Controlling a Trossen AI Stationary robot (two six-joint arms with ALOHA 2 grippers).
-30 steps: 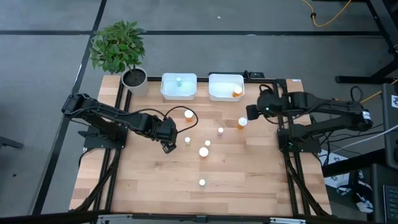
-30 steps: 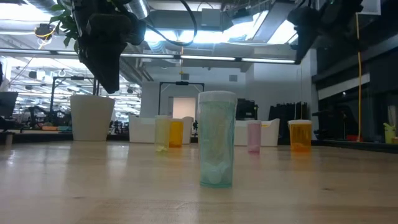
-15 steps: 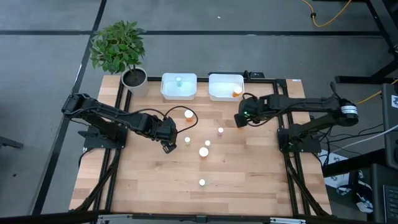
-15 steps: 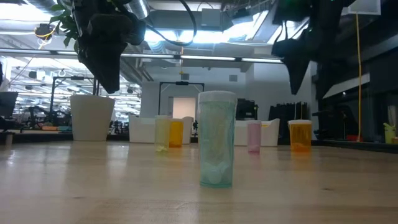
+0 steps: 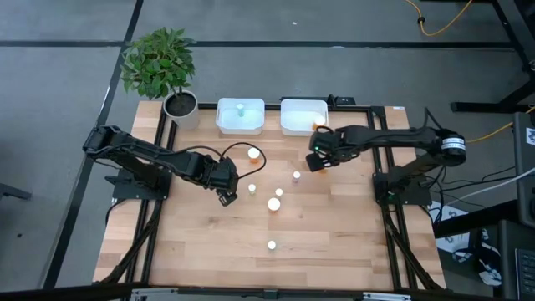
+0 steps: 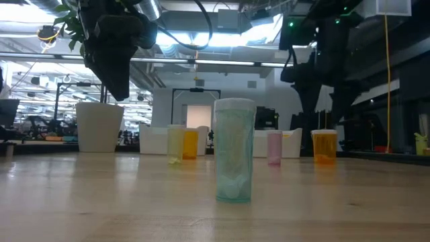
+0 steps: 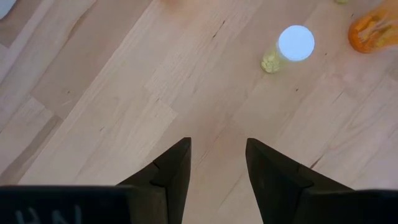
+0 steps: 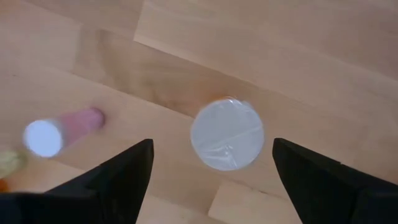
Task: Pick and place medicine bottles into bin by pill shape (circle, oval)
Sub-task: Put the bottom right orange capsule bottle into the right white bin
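My right gripper's fingers are still above the white cap (image 8: 227, 134) and closing now would miss, so it is too early to close. My right gripper lowers first.
Several white-capped medicine bottles stand upright on the wooden table (image 5: 201, 251). My right gripper (image 5: 317, 161) hangs open right above an orange bottle (image 6: 324, 146), one finger on each side of its white cap (image 8: 227, 134), apart from it. A pink bottle (image 8: 62, 132) stands close by. My left gripper (image 5: 226, 195) hovers open over bare wood, short of a yellowish bottle (image 7: 292, 45) and an orange one (image 5: 253, 154). A pale green bottle (image 6: 234, 151) stands alone nearer the front edge.
Two white bins stand at the far edge: the left bin (image 5: 226, 125) holds a small greenish bottle, the right bin (image 5: 291, 127) an orange one. A potted plant (image 5: 164, 75) stands at the far left corner. The near third of the table holds one bottle (image 5: 272, 245).
My right gripper has come down and toward the table's left, tipping to point more steeply down, until it stands over the orange bottle near the right bin. It has stayed open. The bottles have not moved.
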